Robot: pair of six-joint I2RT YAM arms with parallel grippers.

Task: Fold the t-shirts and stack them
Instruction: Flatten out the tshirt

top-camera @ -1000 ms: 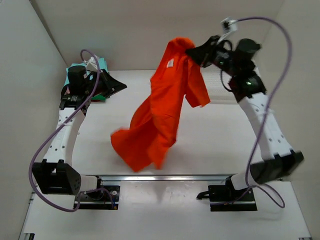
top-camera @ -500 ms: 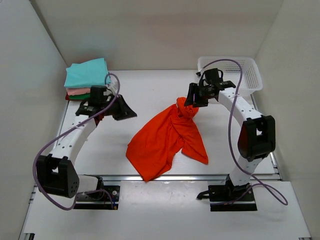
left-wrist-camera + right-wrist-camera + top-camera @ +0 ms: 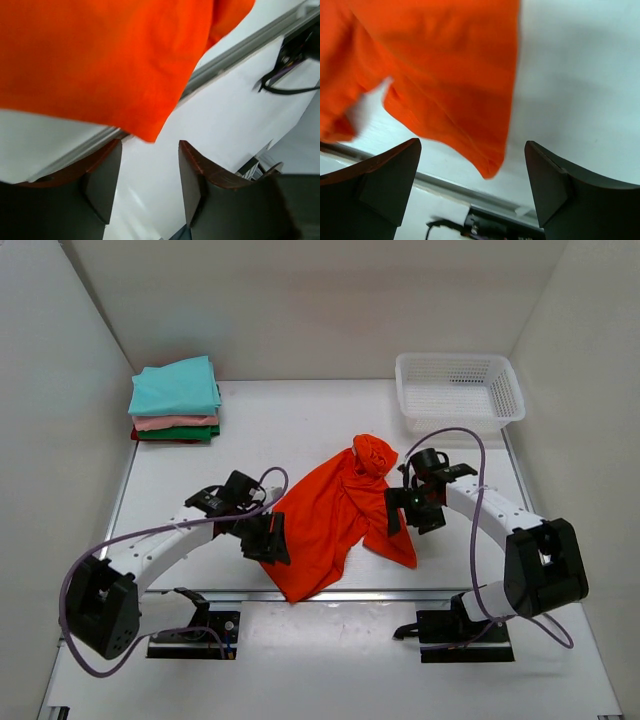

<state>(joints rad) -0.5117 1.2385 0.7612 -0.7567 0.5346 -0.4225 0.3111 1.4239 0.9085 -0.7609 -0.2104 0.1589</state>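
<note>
The orange-red t-shirt (image 3: pixel 330 515) needs to be spread for folding, so my left gripper will next grab it by its near corner, opposite the other hem corner.
A bright orange-red t-shirt (image 3: pixel 330 515) lies crumpled in a heap in the middle of the table, bunched at its far end. My left gripper (image 3: pixel 268 538) hovers at the shirt's near left edge. Its jaws are open, and the shirt (image 3: pixel 100 60) has one corner just beyond the left gripper (image 3: pixel 150 150), nothing between the fingers. My right gripper (image 3: pixel 405 510) is at the shirt's right side, jaws wide open. A hem corner of the shirt (image 3: pixel 445 75) lies on the table under the right gripper (image 3: pixel 471 150), ungripped. Folded t-shirts (image 3: pixel 175 390) are stacked at the back left, teal on top.
A white mesh basket (image 3: pixel 458 390) stands at the back right corner. A metal rail (image 3: pixel 340 594) runs along the near edge of the table, close to the shirt's near tip. White walls close in the left, back and right sides.
The right gripper brought the shirt down from high in the air onto the table and let go. Both arms swung toward the near side of the shirt and both grippers opened.
</note>
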